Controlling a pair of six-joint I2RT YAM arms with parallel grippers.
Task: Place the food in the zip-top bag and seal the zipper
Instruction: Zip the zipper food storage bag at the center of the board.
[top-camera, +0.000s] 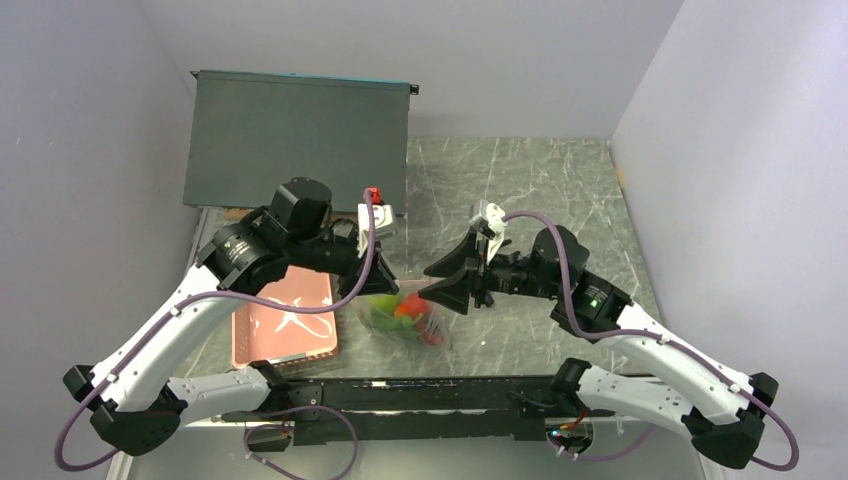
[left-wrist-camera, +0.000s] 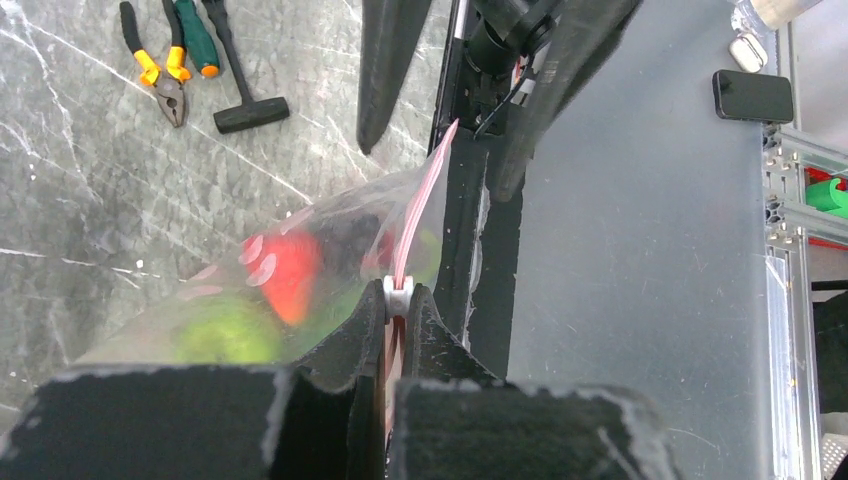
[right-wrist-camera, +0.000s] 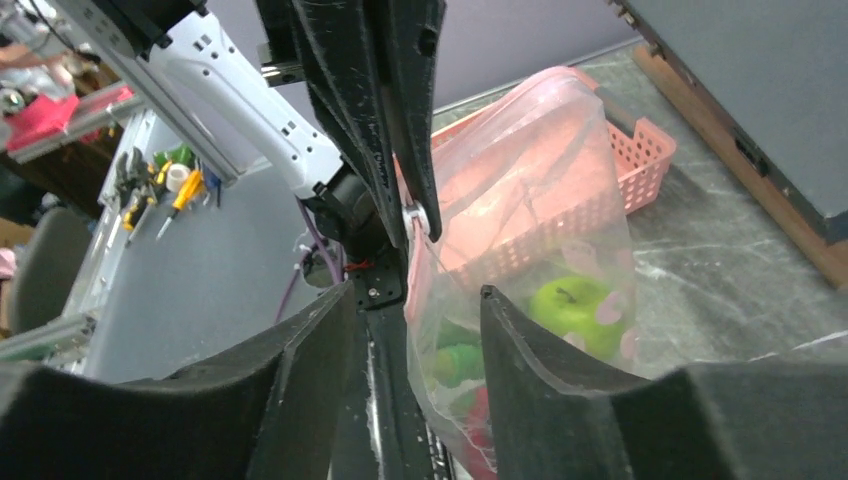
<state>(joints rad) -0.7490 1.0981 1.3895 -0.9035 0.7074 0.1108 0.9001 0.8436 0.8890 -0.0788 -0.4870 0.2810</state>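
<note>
I should grab the bag's pink zipper edge (left-wrist-camera: 418, 213) beside the white slider (left-wrist-camera: 398, 293) with my right gripper next, so my left gripper can seal the zipper.
The clear zip-top bag (top-camera: 432, 322) hangs near the table's front edge, between the two grippers. Inside it are a green apple (right-wrist-camera: 575, 310), a red-orange fruit (left-wrist-camera: 290, 275) and other green and red food (right-wrist-camera: 460, 365). My left gripper (left-wrist-camera: 398, 300) is shut on the pink zipper (left-wrist-camera: 425, 195) at its white slider (left-wrist-camera: 398, 293) and holds the bag's mouth up. In the top view the left gripper (top-camera: 372, 283) is at the bag's upper left. My right gripper (right-wrist-camera: 418, 292) is open, with the bag's edge hanging between its fingers and touching neither. In the top view the right gripper (top-camera: 428, 282) faces the bag from the right.
A pink slotted basket (top-camera: 290, 325) stands left of the bag and shows behind it in the right wrist view (right-wrist-camera: 625, 150). Orange-handled pliers, a green-handled screwdriver (left-wrist-camera: 165, 75) and a black hammer (left-wrist-camera: 240, 95) lie on the marble table. A dark box (top-camera: 300, 135) stands at the back left.
</note>
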